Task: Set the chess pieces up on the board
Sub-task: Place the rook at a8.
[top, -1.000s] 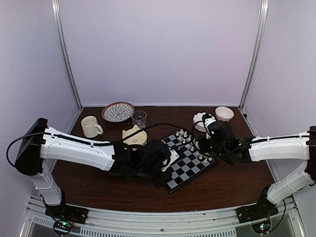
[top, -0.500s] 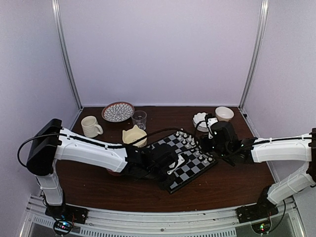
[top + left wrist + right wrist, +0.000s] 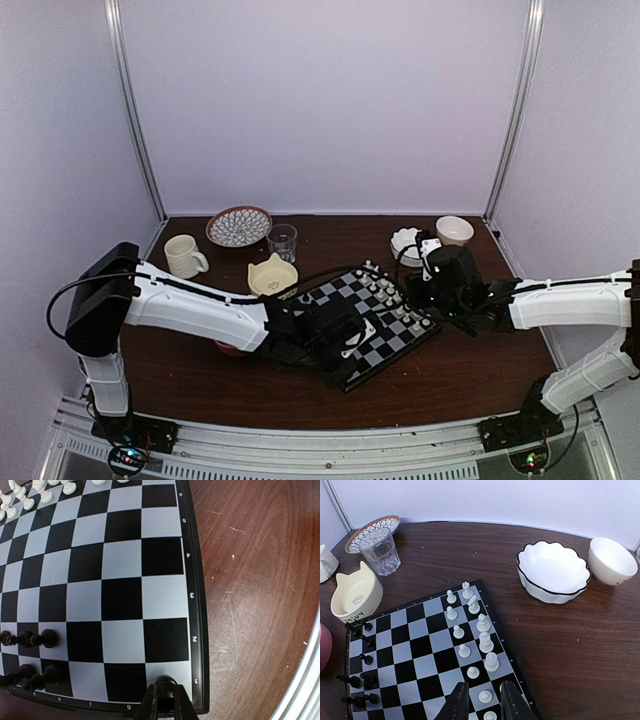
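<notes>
The black chess piece is low over the flat light corner square and would land on that square, so it is now time for my left gripper to release the piece.
The board (image 3: pixel 125 580) lies slantwise mid-table (image 3: pixel 385 345). My left gripper (image 3: pixel 165 700) is shut on a black chess piece (image 3: pixel 166 684), low over the light corner square at the board's near corner (image 3: pixel 340 360). More black chess pieces (image 3: pixel 30 640) stand in two rows along the left edge (image 3: pixel 360 645). Two rows of white chessmen (image 3: pixel 480 625) line the opposite edge. My right gripper (image 3: pixel 484 706) hovers open above that white row (image 3: pixel 413 310). A white pawn (image 3: pixel 485 696) on the board shows between its fingers, untouched.
A cat-shaped cream bowl (image 3: pixel 355 597), a glass (image 3: pixel 380 550) and a patterned plate (image 3: pixel 372 527) sit behind the board. At the back right are a scalloped white bowl (image 3: pixel 552 572) and a small cream bowl (image 3: pixel 612 560). The mug (image 3: pixel 183 255) stands far left.
My left arm has come down, lowering the black piece toward the board at its near corner. The right arm has barely moved.
</notes>
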